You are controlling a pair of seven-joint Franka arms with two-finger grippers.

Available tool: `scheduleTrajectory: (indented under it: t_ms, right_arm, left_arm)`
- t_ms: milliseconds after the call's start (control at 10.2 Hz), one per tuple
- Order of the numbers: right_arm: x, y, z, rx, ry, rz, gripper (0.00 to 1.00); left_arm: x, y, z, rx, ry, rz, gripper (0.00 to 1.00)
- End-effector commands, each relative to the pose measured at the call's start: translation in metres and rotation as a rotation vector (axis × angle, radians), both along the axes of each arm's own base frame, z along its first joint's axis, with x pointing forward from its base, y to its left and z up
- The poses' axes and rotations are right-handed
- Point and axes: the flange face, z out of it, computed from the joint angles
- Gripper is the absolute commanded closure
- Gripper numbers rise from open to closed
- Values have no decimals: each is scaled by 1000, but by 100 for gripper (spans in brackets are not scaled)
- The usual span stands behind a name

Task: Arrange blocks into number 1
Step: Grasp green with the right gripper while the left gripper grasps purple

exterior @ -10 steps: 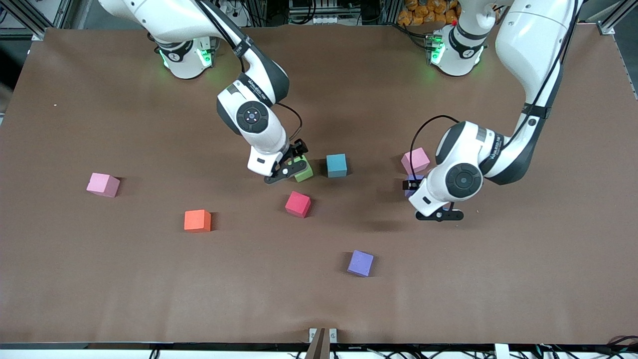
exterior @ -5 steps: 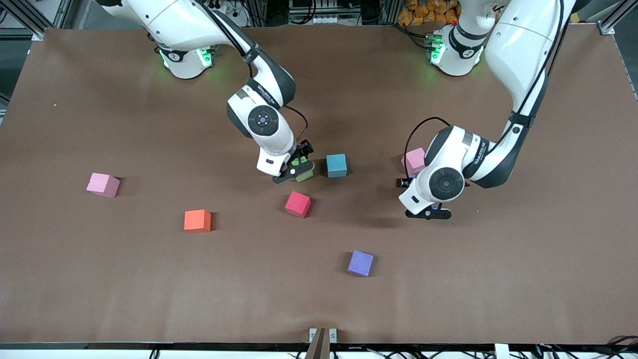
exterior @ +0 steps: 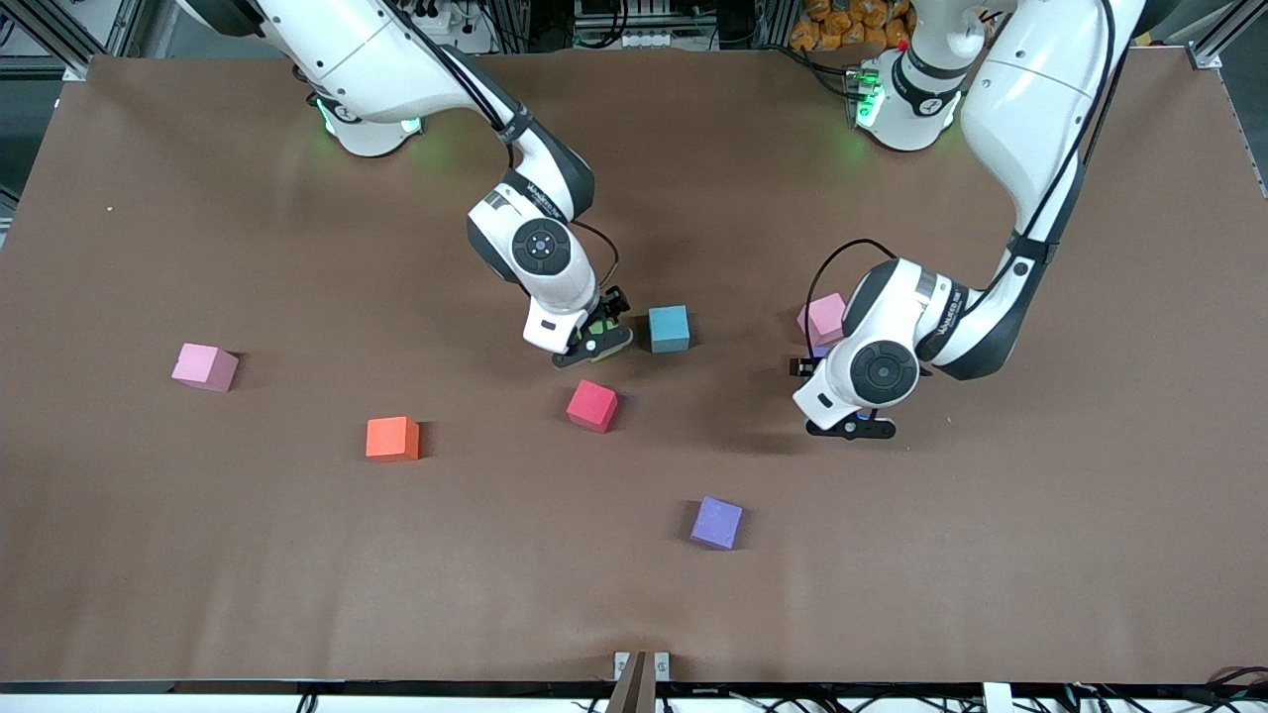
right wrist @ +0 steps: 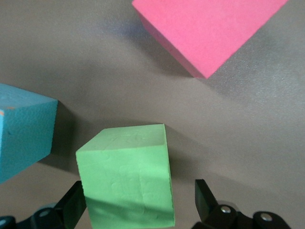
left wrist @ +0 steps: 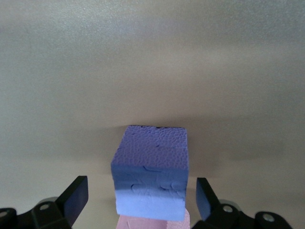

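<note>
My right gripper's fingers are on either side of the green block, low beside the light blue block point(exterior: 669, 329) point(right wrist: 26, 136), so it is time to close on the green block.
My right gripper point(exterior: 594, 342) is low over the green block point(right wrist: 126, 176), open, with a finger on each side of it point(right wrist: 139, 200). The light blue block point(exterior: 669, 329) sits right beside the green one, and the red block point(exterior: 592, 405) lies nearer the front camera. My left gripper point(exterior: 854, 426) is open and straddles a purple block point(left wrist: 150, 169), with gaps on both sides point(left wrist: 141, 191). The left hand hides that purple block in the front view. A pink block point(exterior: 820, 317) touches it.
A second purple block point(exterior: 716, 522) lies nearer the front camera. The orange block point(exterior: 392, 438) and another pink block point(exterior: 205, 366) lie toward the right arm's end of the brown table point(exterior: 1040, 555).
My right gripper has shifted over the green block, toward the light blue one. My left gripper has moved toward the right arm's end, over its purple block. No block has moved.
</note>
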Motion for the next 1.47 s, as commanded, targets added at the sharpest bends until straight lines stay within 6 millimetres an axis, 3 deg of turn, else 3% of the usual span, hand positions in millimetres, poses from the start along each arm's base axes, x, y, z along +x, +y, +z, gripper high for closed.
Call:
scheduleTrajectory:
  t_ms: [0,98,196,393,491,589,687,785,982,1276,1374]
  right_arm:
    - [-1,12,-4,0,-28,-5,4]
    - [-1,12,-4,1,-29,-5,27]
    - [0,12,-1,3,-33,-5,58]
    - [0,11,3,-6,-24,-49,97]
    - [-4,13,10,-22,-12,-106,100]
    - [-12,19,21,-49,3,-152,100]
    - [-21,19,33,-92,28,-195,100]
    - [-33,28,47,-114,36,-231,100]
    - [-66,53,55,-137,54,-252,100]
    - [-131,90,54,-140,100,-269,100]
    - [-146,94,55,-147,105,-283,100]
  left_arm:
    - [2,-3,-1,19,-22,-2,0]
    - [0,-5,-4,19,-17,-5,0]
    - [-1,-5,-10,20,-8,-5,0]
    - [-3,-6,-17,21,3,-8,0]
    - [-3,-6,-18,21,3,-7,0]
    - [-2,-4,-19,21,3,-5,69]
    - [-2,-1,-19,21,5,1,100]
    - [-1,0,-17,21,2,3,100]
    - [4,7,-9,19,-10,14,100]
    - [9,4,30,16,-60,11,100]
    - [11,1,44,-1,-76,22,100]
